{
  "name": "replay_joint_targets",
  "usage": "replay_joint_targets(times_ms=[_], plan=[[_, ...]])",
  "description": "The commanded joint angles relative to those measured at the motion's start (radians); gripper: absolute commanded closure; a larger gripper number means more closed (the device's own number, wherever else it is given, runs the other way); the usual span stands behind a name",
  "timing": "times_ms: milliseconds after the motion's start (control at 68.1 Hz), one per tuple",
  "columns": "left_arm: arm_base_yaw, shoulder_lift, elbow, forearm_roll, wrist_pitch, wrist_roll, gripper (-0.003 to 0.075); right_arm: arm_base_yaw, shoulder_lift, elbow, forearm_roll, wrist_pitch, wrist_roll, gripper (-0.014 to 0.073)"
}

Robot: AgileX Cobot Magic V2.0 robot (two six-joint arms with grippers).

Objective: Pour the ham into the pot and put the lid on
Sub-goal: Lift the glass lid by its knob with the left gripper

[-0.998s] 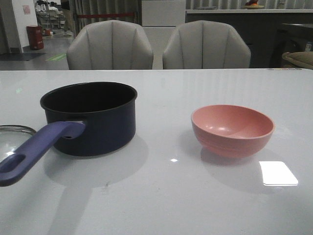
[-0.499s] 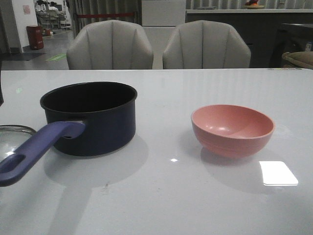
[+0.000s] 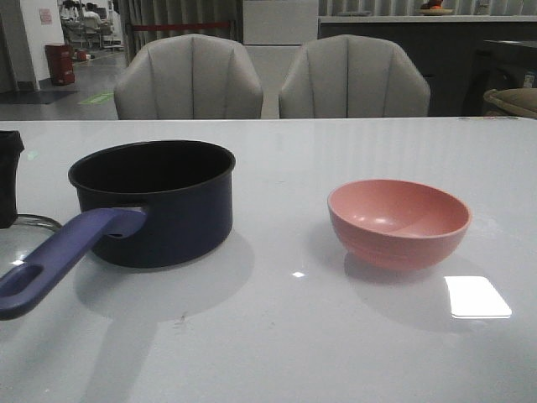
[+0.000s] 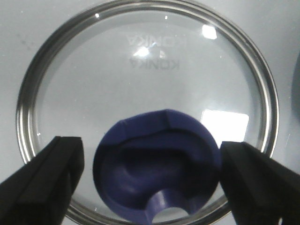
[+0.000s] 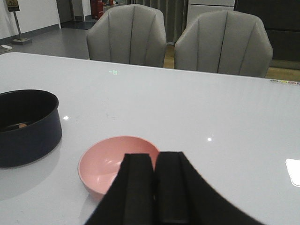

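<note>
The purple-blue knob (image 4: 157,161) is between my fingers above the glass lid. My left gripper should close on the knob now.
The dark navy pot (image 3: 155,206) stands left of centre, its purple-blue handle (image 3: 63,256) pointing toward the near left. Inside it, in the right wrist view, a tiny orange speck of ham (image 5: 22,125) lies on the black bottom. The clear glass lid (image 4: 140,70) lies flat on the table left of the pot. Only its rim (image 3: 29,221) shows in the front view. My left gripper (image 4: 152,180) hangs open over the lid, one finger on each side of the purple-blue knob (image 4: 157,161), touching neither side. My right gripper (image 5: 154,159) is shut and empty, high above the table on the near side of the pink bowl (image 5: 112,161).
The pink bowl (image 3: 398,222) sits upright right of centre, nothing visible inside it. Two grey chairs (image 3: 273,80) stand beyond the table's far edge. A black part of my left arm (image 3: 8,176) shows at the left edge of the front view.
A black part of my left arm has come into the front view at the left edge, above the lid. Pot and bowl have not moved.
</note>
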State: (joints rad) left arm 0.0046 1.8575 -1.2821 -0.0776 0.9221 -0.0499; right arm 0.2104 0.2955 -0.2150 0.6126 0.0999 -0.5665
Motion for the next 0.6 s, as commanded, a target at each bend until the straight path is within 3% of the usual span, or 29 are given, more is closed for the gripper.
replay_joint_targets(times_ms=[0, 132, 367, 587], plan=[[-0.005, -0.039, -0.030, 0.001, -0.031, -0.001, 0.0104, 0.002, 0.009, -0.028, 0.008, -0.071, -0.005, 0.0467], [-0.005, -0.039, -0.030, 0.001, -0.040, -0.001, 0.0173, 0.002, 0.009, -0.028, 0.008, -0.071, -0.005, 0.0467], [-0.005, -0.039, -0.030, 0.001, -0.051, -0.001, 0.0429, 0.002, 0.009, -0.028, 0.008, -0.071, -0.005, 0.0467], [-0.005, -0.045, -0.051, 0.001, -0.041, -0.001, 0.0454, 0.002, 0.009, -0.028, 0.008, -0.071, -0.005, 0.0467]])
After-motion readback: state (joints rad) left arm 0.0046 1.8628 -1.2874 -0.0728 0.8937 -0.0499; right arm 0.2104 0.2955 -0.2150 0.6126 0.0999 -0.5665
